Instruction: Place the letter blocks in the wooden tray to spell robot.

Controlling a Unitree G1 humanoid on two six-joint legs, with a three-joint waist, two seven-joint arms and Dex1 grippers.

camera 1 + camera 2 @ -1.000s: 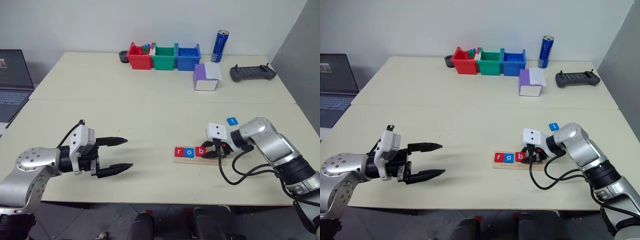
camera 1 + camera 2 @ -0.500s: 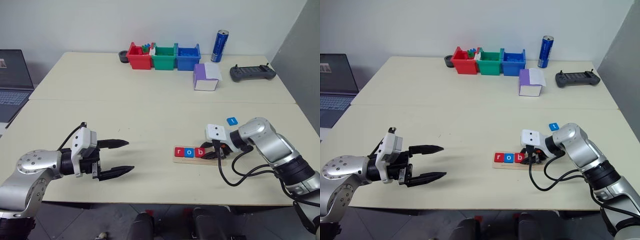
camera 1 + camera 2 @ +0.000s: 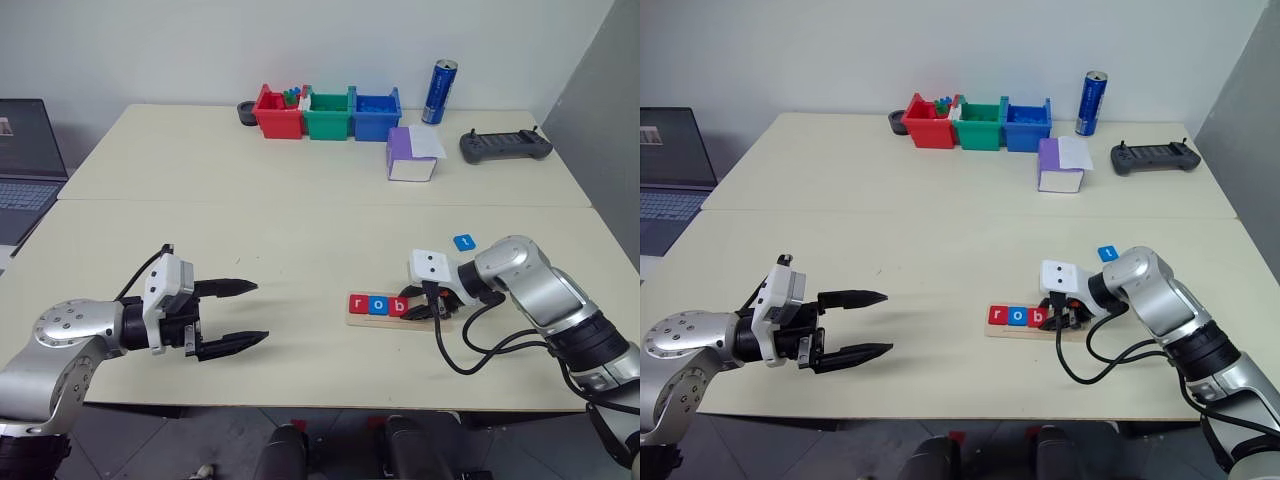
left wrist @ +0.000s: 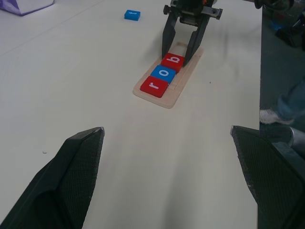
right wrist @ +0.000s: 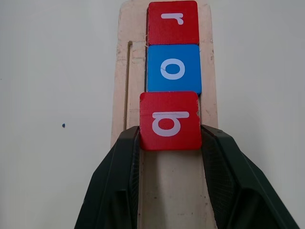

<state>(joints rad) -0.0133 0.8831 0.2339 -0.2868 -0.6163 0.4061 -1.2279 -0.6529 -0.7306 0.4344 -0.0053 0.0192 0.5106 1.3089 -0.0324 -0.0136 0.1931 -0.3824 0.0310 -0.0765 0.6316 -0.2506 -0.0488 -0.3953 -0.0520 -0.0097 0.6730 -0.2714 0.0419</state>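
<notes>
The right gripper should open now. The red "b" block point(image 5: 170, 121) is over the groove next to the blue "o" block, so the "b" block would stay in the tray.
The wooden tray point(image 3: 352, 319) lies near the table's front edge, right of centre. In its groove sit a red "r" block point(image 3: 359, 304), a blue "o" block point(image 3: 378, 305) and a red "b" block point(image 3: 397, 305) in a row. My right gripper point(image 3: 418, 308) reaches in from the tray's right end, and its fingers point(image 5: 125, 157) press both sides of the "b" block point(image 5: 169, 120). A blue "t" block point(image 3: 463, 242) lies loose on the table behind that gripper. My left gripper point(image 3: 258, 311) hovers wide open over the table far to the left, holding nothing.
Red point(image 3: 279, 113), green point(image 3: 330, 113) and blue point(image 3: 376, 113) bins line the table's far edge beside a blue can point(image 3: 440, 92). A purple-and-white box point(image 3: 411, 155) and a dark controller point(image 3: 505, 146) lie at the back right. A laptop point(image 3: 25, 165) sits at far left.
</notes>
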